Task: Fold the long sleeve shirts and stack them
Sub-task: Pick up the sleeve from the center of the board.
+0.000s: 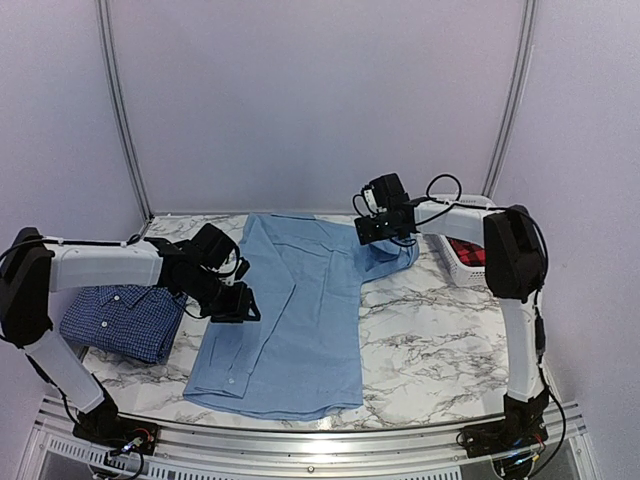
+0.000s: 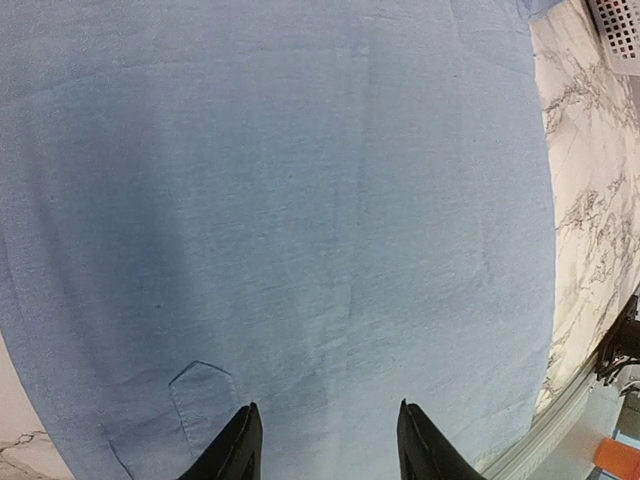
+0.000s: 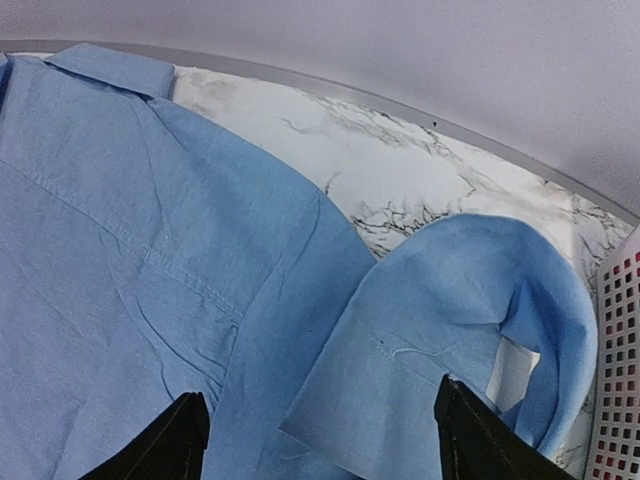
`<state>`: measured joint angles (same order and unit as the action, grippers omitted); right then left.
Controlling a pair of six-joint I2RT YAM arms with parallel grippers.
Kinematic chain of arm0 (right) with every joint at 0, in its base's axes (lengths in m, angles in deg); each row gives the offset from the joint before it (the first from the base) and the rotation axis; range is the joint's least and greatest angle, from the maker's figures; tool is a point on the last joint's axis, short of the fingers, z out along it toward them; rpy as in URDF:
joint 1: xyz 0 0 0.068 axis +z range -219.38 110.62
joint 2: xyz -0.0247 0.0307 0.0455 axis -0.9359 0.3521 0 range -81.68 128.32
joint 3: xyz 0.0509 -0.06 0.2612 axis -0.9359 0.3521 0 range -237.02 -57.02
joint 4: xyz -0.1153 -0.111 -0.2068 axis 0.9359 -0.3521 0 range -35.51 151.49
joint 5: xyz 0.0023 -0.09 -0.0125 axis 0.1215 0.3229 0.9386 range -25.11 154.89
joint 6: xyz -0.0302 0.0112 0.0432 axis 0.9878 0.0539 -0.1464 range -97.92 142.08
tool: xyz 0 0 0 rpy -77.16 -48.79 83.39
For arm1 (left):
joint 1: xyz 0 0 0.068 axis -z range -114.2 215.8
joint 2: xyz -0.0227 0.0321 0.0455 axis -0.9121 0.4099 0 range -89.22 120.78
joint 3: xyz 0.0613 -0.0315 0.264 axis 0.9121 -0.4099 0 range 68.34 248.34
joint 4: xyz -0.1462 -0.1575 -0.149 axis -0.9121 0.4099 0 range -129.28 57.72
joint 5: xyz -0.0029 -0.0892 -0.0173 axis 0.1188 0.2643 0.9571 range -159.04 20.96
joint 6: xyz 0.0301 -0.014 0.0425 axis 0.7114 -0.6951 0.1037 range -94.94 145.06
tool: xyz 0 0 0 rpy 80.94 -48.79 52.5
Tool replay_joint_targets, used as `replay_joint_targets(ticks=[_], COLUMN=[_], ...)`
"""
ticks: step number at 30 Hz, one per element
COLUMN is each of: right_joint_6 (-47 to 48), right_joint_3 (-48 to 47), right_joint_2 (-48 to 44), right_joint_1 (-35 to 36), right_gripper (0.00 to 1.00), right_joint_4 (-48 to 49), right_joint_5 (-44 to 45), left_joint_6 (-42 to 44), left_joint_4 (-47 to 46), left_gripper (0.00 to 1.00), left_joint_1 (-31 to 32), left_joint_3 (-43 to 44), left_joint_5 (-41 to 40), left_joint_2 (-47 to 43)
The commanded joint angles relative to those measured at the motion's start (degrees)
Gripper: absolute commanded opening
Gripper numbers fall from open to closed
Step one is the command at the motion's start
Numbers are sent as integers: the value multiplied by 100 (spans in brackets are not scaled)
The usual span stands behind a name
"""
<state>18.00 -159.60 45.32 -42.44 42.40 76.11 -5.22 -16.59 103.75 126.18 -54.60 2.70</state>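
I need to grab the light blue shirt's bunched sleeve next with my right gripper, near the sleeve's cuff end (image 1: 369,262) (image 3: 348,402). Then I can fold the shirt over its body.
The light blue shirt (image 1: 290,320) lies spread flat on the marble table, collar at the far side, with one sleeve (image 1: 392,255) bunched at its far right. The dark blue checked shirt (image 1: 125,318) lies folded at the left. My left gripper (image 1: 235,303) is open and empty just above the light blue shirt's left side; its wrist view shows the cloth (image 2: 300,220) filling the frame between the fingers (image 2: 240,450). My right gripper (image 1: 375,232) is open and empty above the bunched sleeve (image 3: 450,330) and shoulder (image 3: 150,250).
A white perforated basket (image 1: 462,262) with red contents stands at the far right, beside the right arm; its wall shows in the right wrist view (image 3: 615,380). The table's near edge is a metal rail (image 1: 320,440). Curtain walls close in the back and sides.
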Motion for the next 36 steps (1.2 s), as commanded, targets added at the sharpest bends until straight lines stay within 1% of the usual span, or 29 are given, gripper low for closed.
replay_joint_targets(ticks=[1,3,8,12,14,16,20,21,22,25,28,31,36], right_joint_6=[-126,-181,-322,-357,-350,-329,-313,-305,-312,-375,-526,-700,-873], right_joint_3=[-347,-390,-428,-545,-658,-687,-727,-774,-803,-796,-540,-141,537], right_joint_2=[253,351,487,589,633,597,379,291,251,-90,-547,-1113,-2007], right_joint_1=[66,71,22,-102,-118,-127,-150,-153,-168,-180,-180,-181,-185], right_gripper=[75,73,63,53,46,35,9,3,0,0,0,0,0], right_joint_4=[-354,-431,-559,-567,-648,-661,-695,-730,-789,-927,-1008,-1071,-1133], right_joint_5=[493,507,682,582,553,560,518,487,478,452,376,259,117], left_joint_6=[106,87,-7,-80,-92,-107,-196,-234,-281,-396,-504,-656,-1003], left_joint_4=[261,262,263,268,263,267,263,262,255,261,255,263,269], left_gripper=[49,49,49,49,49,49,49,49,49,49,48,48,43], left_joint_1=[203,344,631,902,1076,1279,1743,1841,1947,2259,2581,2903,3333], left_joint_3=[284,384,502,594,702,828,1095,1150,1203,1391,1669,2050,2714], left_joint_5=[-216,-296,-463,-610,-710,-824,-1009,-1055,-1093,-1238,-1394,-1600,-1891], left_joint_2=[-108,-80,28,115,192,287,509,570,631,825,1116,1429,2016])
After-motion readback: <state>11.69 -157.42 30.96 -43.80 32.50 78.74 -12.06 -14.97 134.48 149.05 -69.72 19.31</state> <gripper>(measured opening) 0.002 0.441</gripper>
